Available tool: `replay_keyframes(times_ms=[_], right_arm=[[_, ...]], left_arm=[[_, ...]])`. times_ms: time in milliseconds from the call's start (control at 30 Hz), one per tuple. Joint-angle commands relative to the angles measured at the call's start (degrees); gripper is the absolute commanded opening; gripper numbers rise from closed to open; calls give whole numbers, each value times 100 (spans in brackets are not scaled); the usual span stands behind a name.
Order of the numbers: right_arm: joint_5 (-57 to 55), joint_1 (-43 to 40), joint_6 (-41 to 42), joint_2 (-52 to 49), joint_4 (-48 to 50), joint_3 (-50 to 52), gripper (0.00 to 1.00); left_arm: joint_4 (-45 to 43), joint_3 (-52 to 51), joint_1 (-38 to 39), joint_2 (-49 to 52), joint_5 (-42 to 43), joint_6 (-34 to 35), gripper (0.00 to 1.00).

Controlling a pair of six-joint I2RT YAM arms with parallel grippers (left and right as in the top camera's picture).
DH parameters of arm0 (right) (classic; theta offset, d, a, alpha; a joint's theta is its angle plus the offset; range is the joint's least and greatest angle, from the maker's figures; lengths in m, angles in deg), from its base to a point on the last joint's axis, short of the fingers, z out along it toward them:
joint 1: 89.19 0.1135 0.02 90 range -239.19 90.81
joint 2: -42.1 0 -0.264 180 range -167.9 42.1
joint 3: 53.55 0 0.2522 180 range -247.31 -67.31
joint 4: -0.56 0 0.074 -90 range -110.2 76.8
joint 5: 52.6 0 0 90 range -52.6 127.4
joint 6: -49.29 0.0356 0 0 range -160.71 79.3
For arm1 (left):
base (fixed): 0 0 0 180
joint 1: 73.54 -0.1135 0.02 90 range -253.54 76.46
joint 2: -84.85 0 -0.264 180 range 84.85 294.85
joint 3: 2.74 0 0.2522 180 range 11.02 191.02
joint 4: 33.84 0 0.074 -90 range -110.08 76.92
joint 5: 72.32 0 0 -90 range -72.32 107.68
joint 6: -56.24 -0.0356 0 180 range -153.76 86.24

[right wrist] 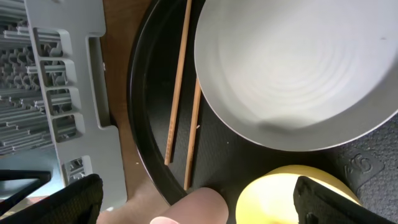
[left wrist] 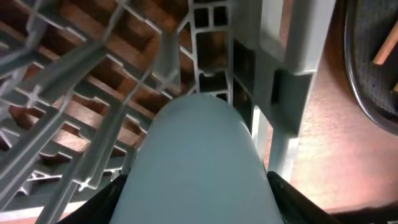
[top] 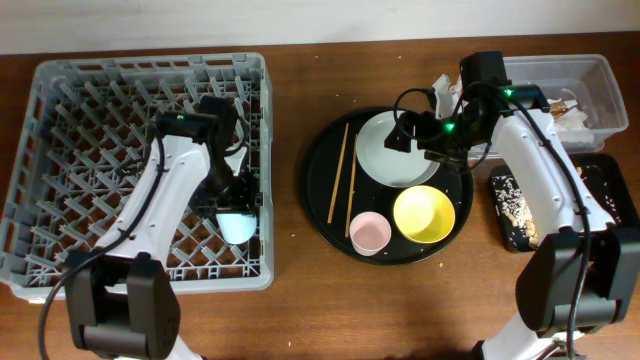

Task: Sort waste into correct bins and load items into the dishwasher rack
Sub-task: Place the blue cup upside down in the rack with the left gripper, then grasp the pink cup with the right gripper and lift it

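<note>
The right gripper grabs the pink cup by its side at the rim [top: 364, 248] [right wrist: 164, 219] next. This leaves the pink cup's other end free to hand over to my left gripper.
My left gripper [top: 234, 208] is shut on the small blue cup [top: 238, 228] and holds it low inside the grey dishwasher rack [top: 60, 150], near its right wall. In the left wrist view the cup [left wrist: 199, 155] fills the space between my fingers [left wrist: 198, 208]. My right gripper [top: 408, 132] is open and empty above the grey-green plate [top: 390, 160]. The right wrist view shows the plate [right wrist: 298, 68], two chopsticks [right wrist: 180, 81], the yellow bowl [right wrist: 280, 193] and the pink cup [right wrist: 193, 208] between my spread fingers [right wrist: 202, 199].
Plate, yellow bowl [top: 424, 213], pink cup [top: 370, 233] and chopsticks [top: 340, 170] lie on a round black tray [top: 318, 190]. The clear tub [top: 600, 80] holds paper and a wrapper at the back right. The flat black tray [top: 590, 215] holds food scraps.
</note>
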Motion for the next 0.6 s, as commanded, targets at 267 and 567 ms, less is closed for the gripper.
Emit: replay_keyframes(times_ms=[267, 567], right_arm=[[-111, -13, -146, 26, -323, -13, 98], [-710, 404, -199, 1213, -2026, 20, 50]], left_arm=[[26, 205, 7, -39, -278, 55, 99], [173, 2297, 7, -44, 260, 57, 99]])
